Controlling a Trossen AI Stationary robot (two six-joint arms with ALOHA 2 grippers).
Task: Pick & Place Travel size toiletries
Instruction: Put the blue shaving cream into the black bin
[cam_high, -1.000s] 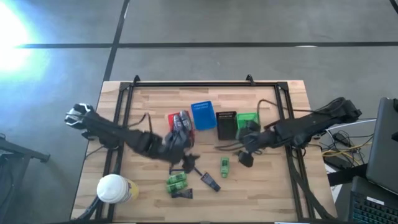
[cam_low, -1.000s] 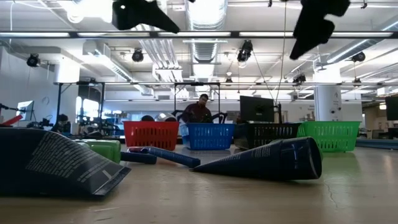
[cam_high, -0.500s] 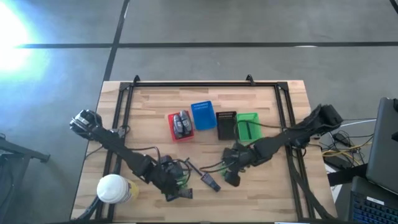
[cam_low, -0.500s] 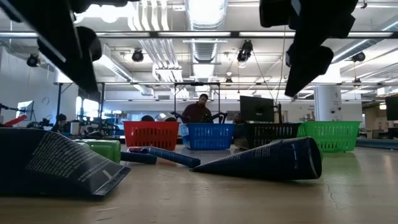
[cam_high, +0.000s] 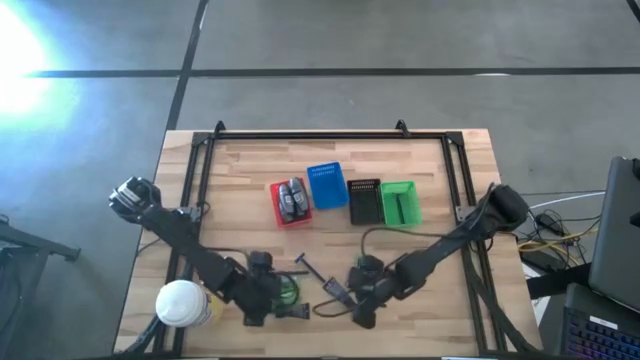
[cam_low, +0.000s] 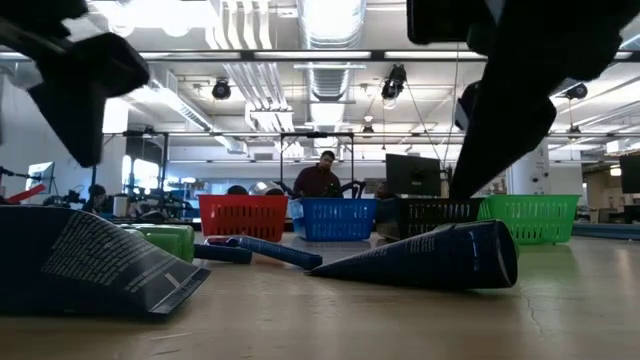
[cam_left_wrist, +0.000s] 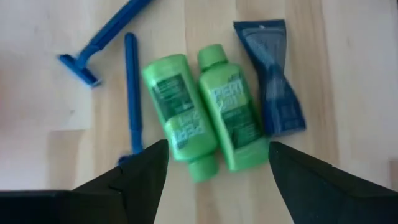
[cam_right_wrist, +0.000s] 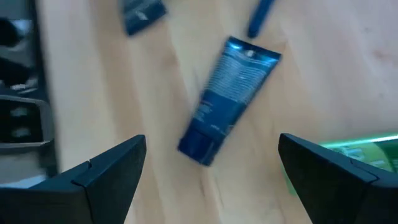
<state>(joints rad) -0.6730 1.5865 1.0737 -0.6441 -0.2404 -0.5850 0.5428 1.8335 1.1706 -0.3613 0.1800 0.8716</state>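
Observation:
My right gripper's fingers are still above the dark blue tube, so it is too early to close and lowering comes first.
Two green bottles lie side by side on the table near its front edge, with a dark blue tube and two blue razors beside them. My left gripper hangs open just above the green bottles, touching nothing. Another dark blue tube lies flat on the wood below my right gripper, which is open and also touches nothing. A third green bottle lies beside that tube. Grey bottles lie in the red basket.
Behind the items stands a row of baskets: red, blue, black and green. A white-lidded container stands at the near left, close to my left arm. Bare wood lies at the near right.
Both grippers have come down and toward the table's near edge. The left has gone from the red basket to over the green bottles, rolling its wrist. The right has gone from beside the black basket to over the dark blue tube. The items on the table have stayed put.

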